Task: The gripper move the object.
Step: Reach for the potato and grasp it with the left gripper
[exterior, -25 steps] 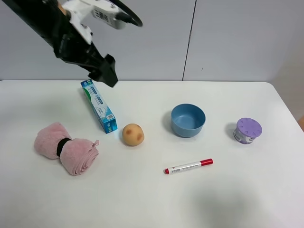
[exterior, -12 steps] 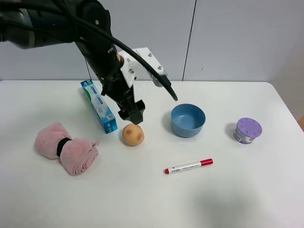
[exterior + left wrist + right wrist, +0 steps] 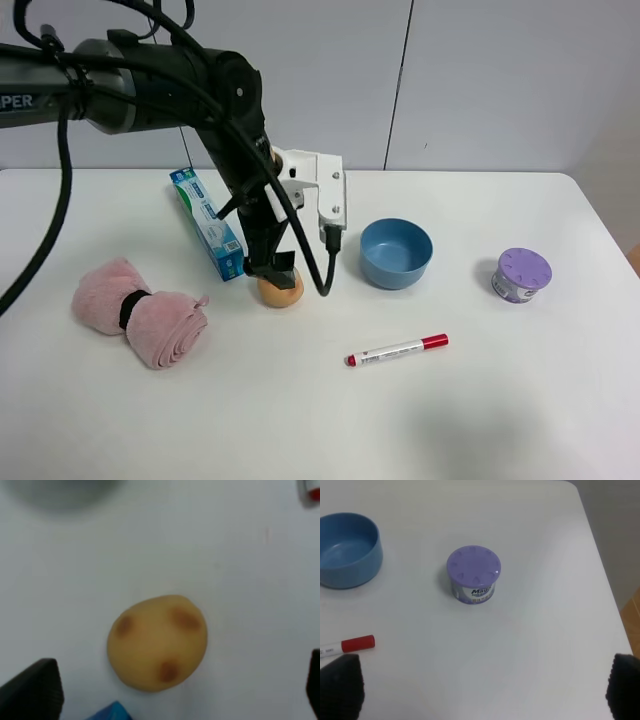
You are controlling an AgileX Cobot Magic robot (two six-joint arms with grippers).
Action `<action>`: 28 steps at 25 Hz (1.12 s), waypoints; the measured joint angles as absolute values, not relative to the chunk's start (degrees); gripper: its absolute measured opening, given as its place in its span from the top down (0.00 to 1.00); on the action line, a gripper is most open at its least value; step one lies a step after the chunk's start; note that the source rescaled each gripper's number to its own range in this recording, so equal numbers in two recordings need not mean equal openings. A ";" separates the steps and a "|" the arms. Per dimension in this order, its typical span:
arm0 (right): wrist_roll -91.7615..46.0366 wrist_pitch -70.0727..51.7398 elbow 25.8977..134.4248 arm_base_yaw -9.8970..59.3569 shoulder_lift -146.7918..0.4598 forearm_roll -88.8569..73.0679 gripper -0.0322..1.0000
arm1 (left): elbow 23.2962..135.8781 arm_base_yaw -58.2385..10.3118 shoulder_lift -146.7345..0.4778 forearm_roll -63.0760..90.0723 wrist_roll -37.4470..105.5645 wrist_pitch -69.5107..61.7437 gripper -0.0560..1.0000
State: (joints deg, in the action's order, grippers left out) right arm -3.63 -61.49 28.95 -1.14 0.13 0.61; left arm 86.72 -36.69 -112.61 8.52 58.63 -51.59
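Observation:
I should use my left gripper next to grab the potato-like lump [image 3: 283,291] by its rounded sides, so I can move it from its place beside the toothpaste box [image 3: 212,230].
The object, a tan-yellow potato-like lump [image 3: 283,291] with reddish-brown blotches, lies on the white table between the toothpaste box and the blue bowl. My left gripper [image 3: 276,270] reaches down right over it and hides its top. In the left wrist view the lump [image 3: 157,642] lies between the two black fingertips [image 3: 30,690], which stand wide apart and do not touch it; the left gripper [image 3: 172,689] is open. My right gripper [image 3: 482,687] is open and empty above the table's right part; it is out of the exterior view.
A blue-green toothpaste box [image 3: 208,222] lies just left of the lump. A blue bowl [image 3: 396,253] stands to its right and a purple-lidded tin [image 3: 521,274] further right. A red-capped marker [image 3: 397,350] lies in front. A rolled pink towel [image 3: 140,310] lies at the left.
The left arm has swung from high at the back left down to the lump; its gripper now sits over it. The lump and the other things have not moved.

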 joint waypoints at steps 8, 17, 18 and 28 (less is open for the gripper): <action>-3.63 -61.49 28.95 -1.14 0.13 0.61 0.00 | 86.72 -36.33 -117.43 11.92 64.71 -49.04 0.02; -3.63 -61.49 28.95 -1.14 0.13 0.61 0.00 | 86.72 -32.63 -121.11 11.64 64.90 -45.72 0.02; -3.63 -61.49 28.95 -1.14 0.13 0.61 0.00 | 86.72 -32.24 -121.46 11.51 64.90 -45.72 0.02; -3.63 -61.49 28.95 -1.14 0.13 0.61 0.00 | 84.85 -31.32 -124.52 11.45 64.90 -43.79 0.02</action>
